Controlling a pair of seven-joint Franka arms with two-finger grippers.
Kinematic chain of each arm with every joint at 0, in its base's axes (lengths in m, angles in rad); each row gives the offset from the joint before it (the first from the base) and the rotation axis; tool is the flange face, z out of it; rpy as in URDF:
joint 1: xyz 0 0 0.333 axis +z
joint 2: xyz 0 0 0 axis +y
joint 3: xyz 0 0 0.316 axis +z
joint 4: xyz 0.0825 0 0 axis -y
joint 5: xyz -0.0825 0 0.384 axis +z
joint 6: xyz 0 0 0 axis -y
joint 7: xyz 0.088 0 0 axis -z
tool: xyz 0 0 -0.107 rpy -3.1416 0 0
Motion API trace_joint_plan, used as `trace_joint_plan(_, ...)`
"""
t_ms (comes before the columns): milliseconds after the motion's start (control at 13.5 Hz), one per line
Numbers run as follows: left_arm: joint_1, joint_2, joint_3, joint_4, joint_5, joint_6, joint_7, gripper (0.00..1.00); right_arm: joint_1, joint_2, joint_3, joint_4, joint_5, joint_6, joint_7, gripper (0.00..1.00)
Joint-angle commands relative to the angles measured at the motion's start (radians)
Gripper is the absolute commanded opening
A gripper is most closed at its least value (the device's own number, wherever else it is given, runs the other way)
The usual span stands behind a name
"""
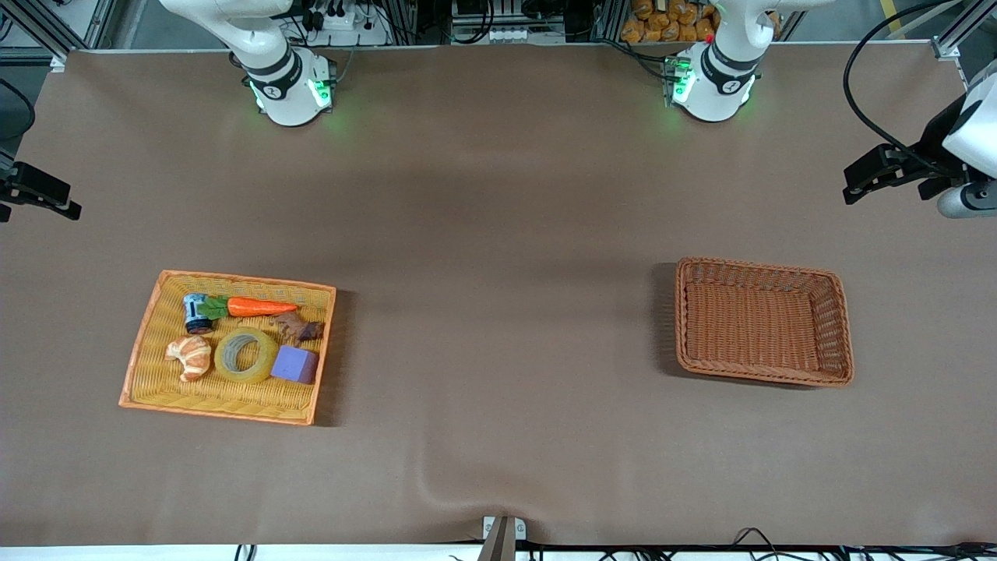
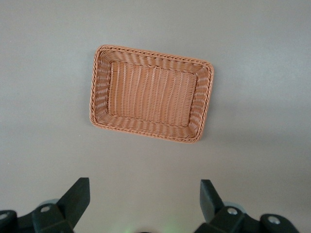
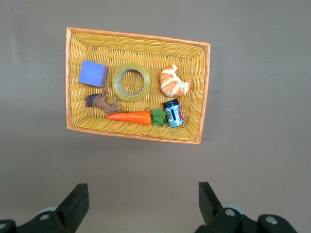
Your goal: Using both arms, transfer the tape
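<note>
I need to move the tape to the brown basket, so next I need to grab the tape roll by its ring side with my right gripper.
The tape is a translucent yellowish roll lying flat in the yellow tray with an orange rim, toward the right arm's end of the table. It lies between a croissant and a purple cube. In the right wrist view the tape lies in the tray, well below the open, empty right gripper. In the front view the right gripper hangs high at that end of the table. My left gripper hangs high at the other end. It is open and empty above the brown basket.
The tray also holds a carrot, a small can and a brown toy animal. The empty brown wicker basket stands toward the left arm's end. Bare brown table lies between tray and basket.
</note>
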Motion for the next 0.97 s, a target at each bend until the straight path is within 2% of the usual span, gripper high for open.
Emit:
trace_joint_plan(0, 0.007, -0.008, -0.002, 0.000, -0.018, -0.013, 0.021, 1.00, -0.007, 0.002, 0.004, 0.007, 0.005, -0.009, 0.008, 1.00)
trace_joint_plan(297, 0.007, -0.003, -0.002, 0.000, -0.011, -0.013, 0.021, 1.00, 0.002, 0.011, 0.004, 0.002, 0.003, -0.001, 0.005, 1.00)
trace_joint_plan(446, 0.010, 0.005, 0.000, -0.003, -0.020, -0.013, 0.024, 1.00, 0.033, 0.048, 0.006, -0.014, 0.005, 0.004, 0.011, 1.00)
trace_joint_plan(520, 0.007, 0.005, 0.000, -0.008, -0.020, -0.013, 0.016, 1.00, 0.068, 0.068, 0.004, -0.039, 0.003, 0.051, 0.002, 1.00)
trace_joint_plan(669, 0.007, 0.002, -0.003, -0.008, -0.020, -0.013, 0.009, 1.00, 0.129, 0.123, 0.004, -0.124, 0.003, 0.234, -0.001, 1.00)
trace_joint_plan(891, 0.001, 0.003, -0.006, -0.009, -0.021, -0.013, 0.005, 1.00, 0.159, 0.229, 0.006, -0.223, 0.003, 0.489, -0.044, 1.00)
